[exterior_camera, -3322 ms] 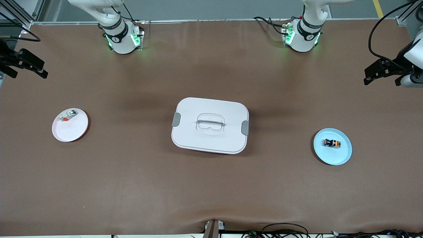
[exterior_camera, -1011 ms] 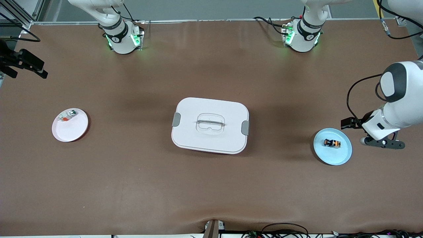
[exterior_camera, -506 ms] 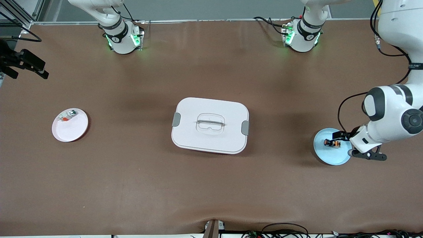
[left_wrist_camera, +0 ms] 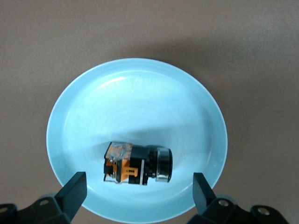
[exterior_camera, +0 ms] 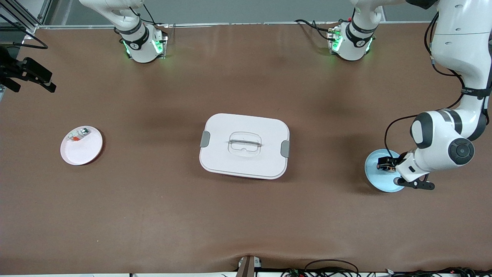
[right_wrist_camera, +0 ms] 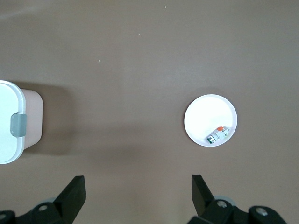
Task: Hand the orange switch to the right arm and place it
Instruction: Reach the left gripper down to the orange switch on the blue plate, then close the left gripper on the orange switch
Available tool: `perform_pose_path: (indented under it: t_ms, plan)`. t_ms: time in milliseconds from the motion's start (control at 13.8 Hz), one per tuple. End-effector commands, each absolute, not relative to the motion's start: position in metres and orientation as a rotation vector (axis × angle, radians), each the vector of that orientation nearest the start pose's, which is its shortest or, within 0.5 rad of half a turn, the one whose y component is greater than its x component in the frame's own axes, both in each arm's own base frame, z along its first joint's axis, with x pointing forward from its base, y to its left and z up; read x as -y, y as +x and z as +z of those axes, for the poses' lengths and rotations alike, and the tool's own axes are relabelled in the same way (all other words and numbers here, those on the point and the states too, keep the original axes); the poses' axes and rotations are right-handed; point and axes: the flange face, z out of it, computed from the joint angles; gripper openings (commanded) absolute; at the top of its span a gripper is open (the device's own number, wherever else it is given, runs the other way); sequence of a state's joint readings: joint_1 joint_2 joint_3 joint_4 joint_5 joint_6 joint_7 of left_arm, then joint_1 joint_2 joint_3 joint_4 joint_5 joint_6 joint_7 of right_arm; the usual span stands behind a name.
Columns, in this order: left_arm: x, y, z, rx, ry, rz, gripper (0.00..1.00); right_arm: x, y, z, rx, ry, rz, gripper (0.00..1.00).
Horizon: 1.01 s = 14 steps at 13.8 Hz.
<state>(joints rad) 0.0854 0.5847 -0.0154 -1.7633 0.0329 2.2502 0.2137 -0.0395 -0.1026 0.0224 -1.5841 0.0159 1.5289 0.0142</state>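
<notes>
My left fingertips are above the orange switch (left_wrist_camera: 138, 164), plate showing between them, so I must lower them before closing.
The orange switch (left_wrist_camera: 138, 164) lies on its side on a light blue plate (left_wrist_camera: 140, 102) toward the left arm's end of the table. My left gripper (left_wrist_camera: 138, 196) is open just above the plate. Its fingers (left_wrist_camera: 72, 193) stand on either side of the switch, apart from it. In the front view the left gripper (exterior_camera: 389, 165) covers part of the plate (exterior_camera: 374, 175), and the switch (exterior_camera: 383, 167) peeks out beside it. My right gripper (exterior_camera: 30, 82) waits high over the right arm's end of the table, open and empty (right_wrist_camera: 138, 193).
A white lidded box (exterior_camera: 244, 145) with grey latches stands mid-table. A white plate (exterior_camera: 86, 152) holding a small whitish part (exterior_camera: 78, 134) lies toward the right arm's end; both show in the right wrist view, the plate (right_wrist_camera: 205, 114) and the box (right_wrist_camera: 9, 121).
My left arm has swung in and come down over the blue plate, so its open fingers now straddle the switch. The right arm has not moved.
</notes>
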Motion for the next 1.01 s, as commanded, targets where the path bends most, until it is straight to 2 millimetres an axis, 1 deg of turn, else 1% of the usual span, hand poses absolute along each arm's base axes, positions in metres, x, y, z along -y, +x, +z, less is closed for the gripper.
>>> perform_pose_path:
  t_ms: [0,361,578,939]
  plan:
    - [-0.05,0.66,0.219,-0.294,-3.109,0.125,1.0,0.008,0.514,0.674,-0.067,-3.122,-0.093,1.0]
    - [-0.05,0.661,0.203,-0.307,-3.107,0.096,1.0,0.009,0.514,0.674,-0.07,-3.123,-0.098,1.0]
    - [-0.05,0.658,0.192,-0.306,-3.109,0.122,1.0,0.008,0.514,0.674,-0.07,-3.123,-0.098,1.0]
    - [-0.051,0.654,0.184,-0.304,-3.111,0.148,1.0,0.006,0.516,0.676,-0.065,-3.121,-0.122,1.0]
